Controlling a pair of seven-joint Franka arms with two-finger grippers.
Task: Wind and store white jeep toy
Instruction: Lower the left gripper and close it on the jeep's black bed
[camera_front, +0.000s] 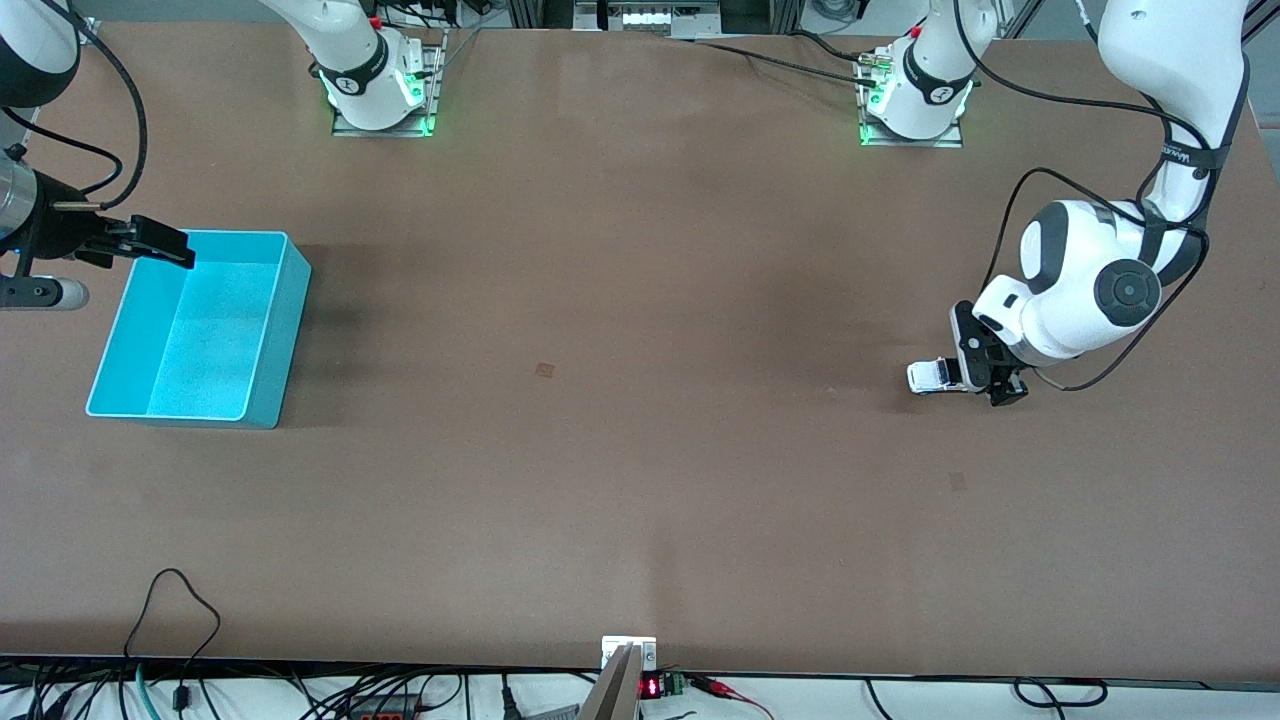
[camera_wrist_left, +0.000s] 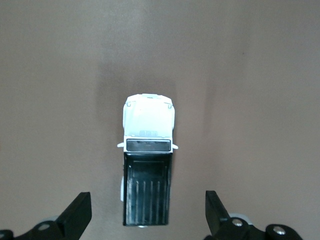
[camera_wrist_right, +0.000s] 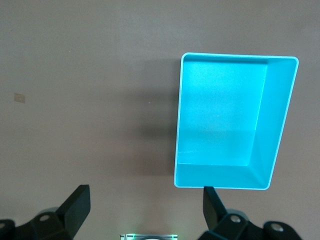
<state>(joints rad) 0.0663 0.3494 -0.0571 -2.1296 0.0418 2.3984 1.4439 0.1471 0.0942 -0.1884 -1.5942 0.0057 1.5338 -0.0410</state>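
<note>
My left gripper's fingers are still above the jeep's black roof (camera_wrist_left: 147, 190), so closing now would miss. It lowers, before closing on the roof.
The white jeep toy (camera_front: 932, 376) stands on the brown table toward the left arm's end; its black ribbed roof also shows in the left wrist view (camera_wrist_left: 147, 187). My left gripper (camera_front: 985, 385) is low over the jeep's rear end and open. Its fingers (camera_wrist_left: 77, 215) stand wide on either side of the roof without touching it, and my left gripper (camera_wrist_left: 147, 216) is empty. The teal bin (camera_front: 285, 340) stands empty toward the right arm's end. My right gripper (camera_front: 160, 243) hangs open and empty over the bin's rim. The right wrist view shows the bin (camera_wrist_right: 277, 125) and my right gripper (camera_wrist_right: 145, 212).
The two arm bases (camera_front: 380, 90) (camera_front: 915, 95) stand along the table's edge farthest from the front camera. Cables (camera_front: 180, 610) lie at the nearest edge. A small square mark (camera_front: 545, 370) is on the table's middle.
</note>
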